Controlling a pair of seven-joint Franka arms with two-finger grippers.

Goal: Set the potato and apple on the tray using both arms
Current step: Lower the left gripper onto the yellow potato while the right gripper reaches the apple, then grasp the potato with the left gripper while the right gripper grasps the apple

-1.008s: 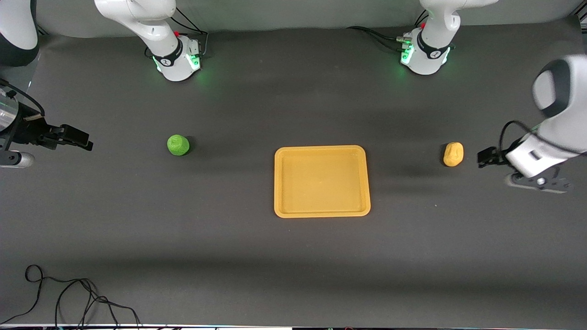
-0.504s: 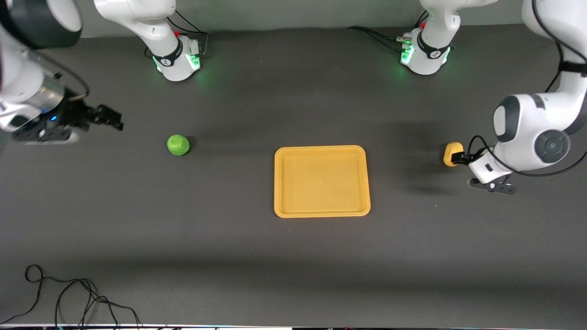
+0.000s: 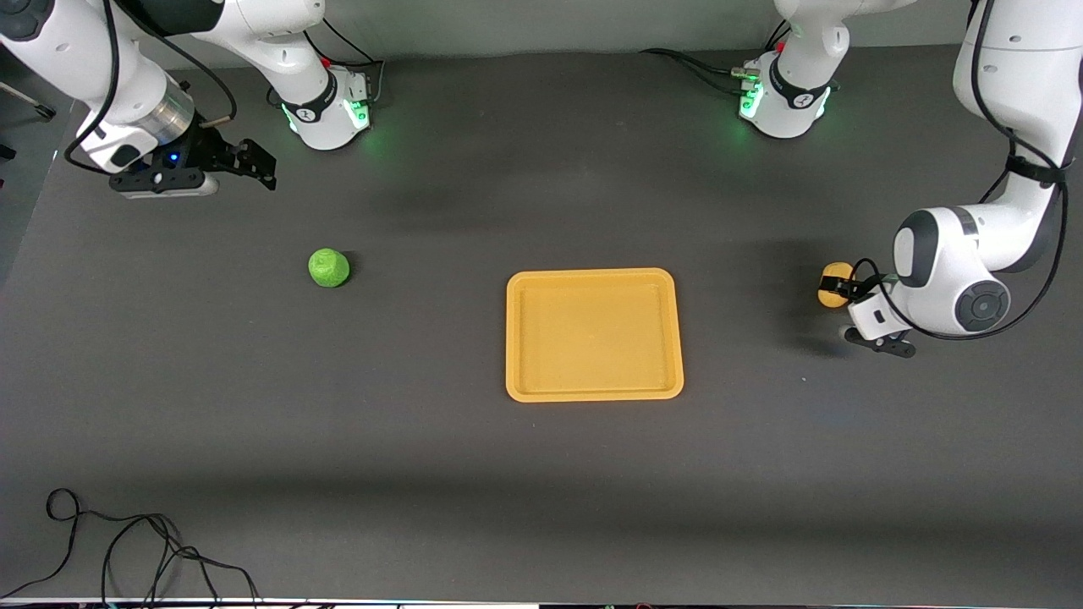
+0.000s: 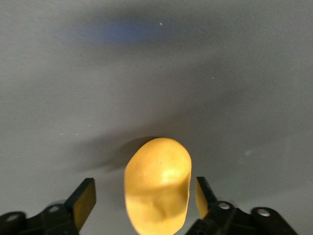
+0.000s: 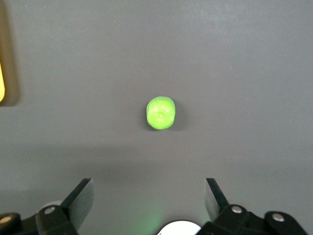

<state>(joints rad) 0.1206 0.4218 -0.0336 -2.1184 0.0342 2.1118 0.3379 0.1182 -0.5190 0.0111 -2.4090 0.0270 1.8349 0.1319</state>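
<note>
My right gripper will next grab the apple by its rounded sides to put the green apple (image 3: 328, 267) on the yellow tray.
The yellow-orange potato (image 3: 833, 276) lies on the dark table toward the left arm's end, beside the tray (image 3: 592, 273). My left gripper (image 3: 839, 290) is low at the potato, open, with one finger on each side of it. In the left wrist view the potato (image 4: 157, 186) sits between the fingers (image 4: 84, 200), close to one pad and apart from the other. The green apple (image 3: 328, 267) lies toward the right arm's end. My right gripper (image 3: 266, 169) is open and empty, up in the air short of the apple. The right wrist view shows the apple (image 5: 161, 112) ahead of the open gripper (image 5: 149, 198).
The tray is empty in the middle of the table; its edge shows in the right wrist view (image 5: 1, 83). The arm bases (image 3: 328, 114) (image 3: 783, 106) stand at the table's edge farthest from the front camera. A loose black cable (image 3: 127, 541) lies at the near corner.
My left gripper has closed in on the potato and now straddles it. My right gripper has swung in from the table's end toward its base, coming closer to the apple.
</note>
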